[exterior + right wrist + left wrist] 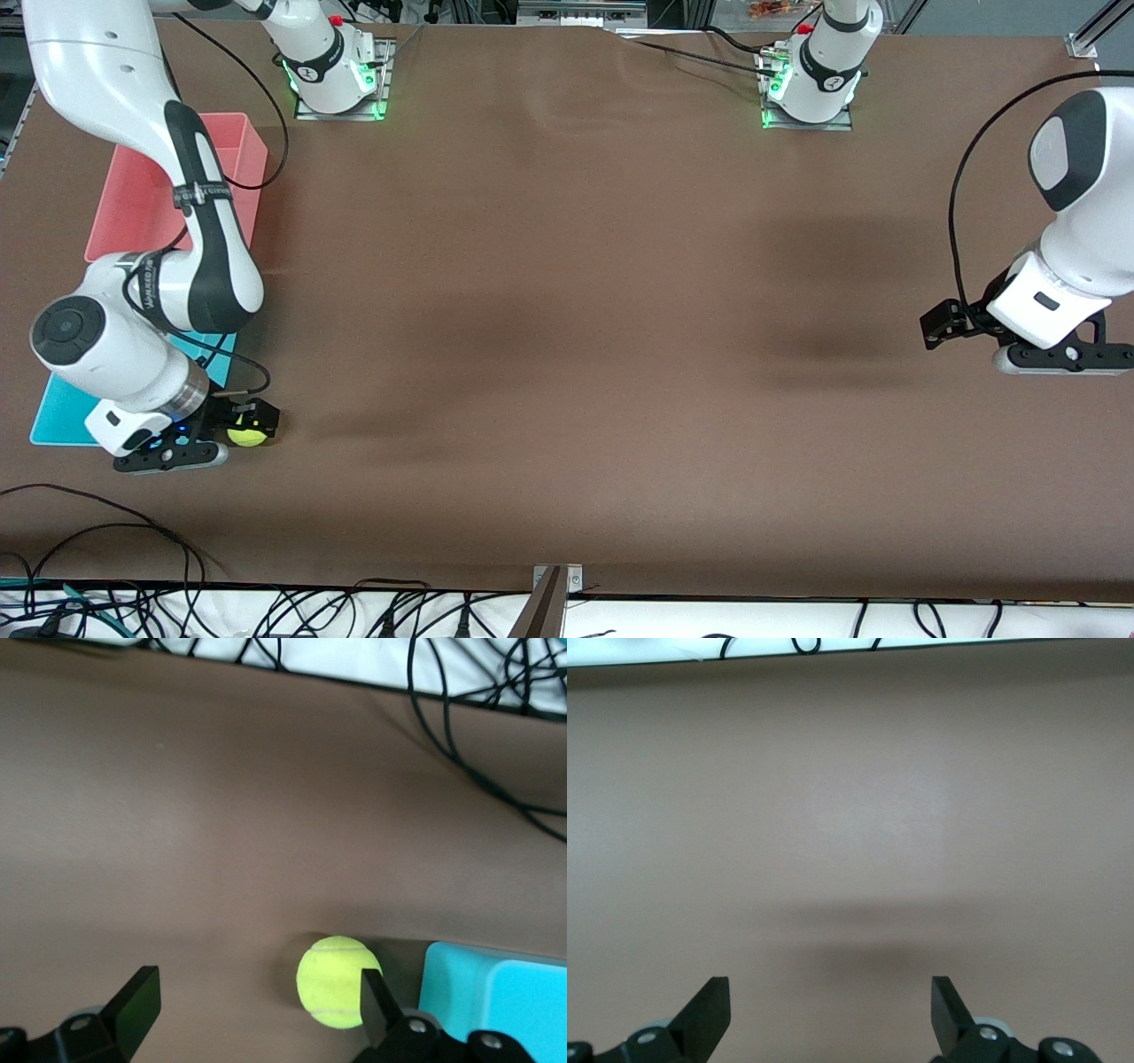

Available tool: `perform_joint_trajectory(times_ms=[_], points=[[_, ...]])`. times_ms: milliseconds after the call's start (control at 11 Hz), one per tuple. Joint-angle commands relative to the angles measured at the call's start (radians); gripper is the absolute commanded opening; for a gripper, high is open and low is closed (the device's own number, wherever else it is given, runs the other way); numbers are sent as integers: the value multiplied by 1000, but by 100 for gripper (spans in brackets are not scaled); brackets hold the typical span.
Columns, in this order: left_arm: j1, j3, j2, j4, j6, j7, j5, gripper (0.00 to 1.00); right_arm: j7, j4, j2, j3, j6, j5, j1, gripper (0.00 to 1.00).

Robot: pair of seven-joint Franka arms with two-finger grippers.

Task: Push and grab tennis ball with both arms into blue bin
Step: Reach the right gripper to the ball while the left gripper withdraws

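Observation:
Next, my right gripper grabs the tennis ball around its round middle (246,437) to get it into the blue bin (60,413).
The tennis ball (246,435) lies on the brown table just outside the blue bin (60,413), at the bin's corner nearest the front camera. In the right wrist view the ball (332,980) sits beside the bin's corner (496,1001). My right gripper (244,424) is above the ball and open. In its wrist view the gripper (257,983) has the ball close against the finger (376,1005) on the bin's side. My left gripper (941,324) waits open and empty over bare table at the left arm's end, also seen in its wrist view (830,988).
A pink bin (133,195) stands next to the blue bin, farther from the front camera; the right arm covers part of both. Black cables (106,532) lie along the table's front edge.

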Motion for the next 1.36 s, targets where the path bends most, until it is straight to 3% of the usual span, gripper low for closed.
perform_joint_trajectory(times_ms=[0,182,909,1000,1091,1182,1273], points=[[-223,245,-80,-6,-53,121,-127,100,-16,37,76,-7,61,-60,-10,100],[-332,364,-100,-49,-79,205,-131,100,-14,29,101,-9,81,-99,-39,100],[-315,322,-124,-38,-150,208,-147,100,1,-27,162,-9,119,-91,-58,100],[-287,289,-124,-29,-151,202,-168,100,0,-29,162,-9,119,-91,-59,99],[-255,247,-124,-29,-150,202,-170,100,-5,-29,162,-9,119,-91,-58,71],[-233,226,-128,-27,-151,202,-171,100,-6,-29,161,-9,113,-87,-58,31],[-230,221,-136,-29,-151,202,-171,100,-6,-30,161,-7,112,-83,-58,17]])
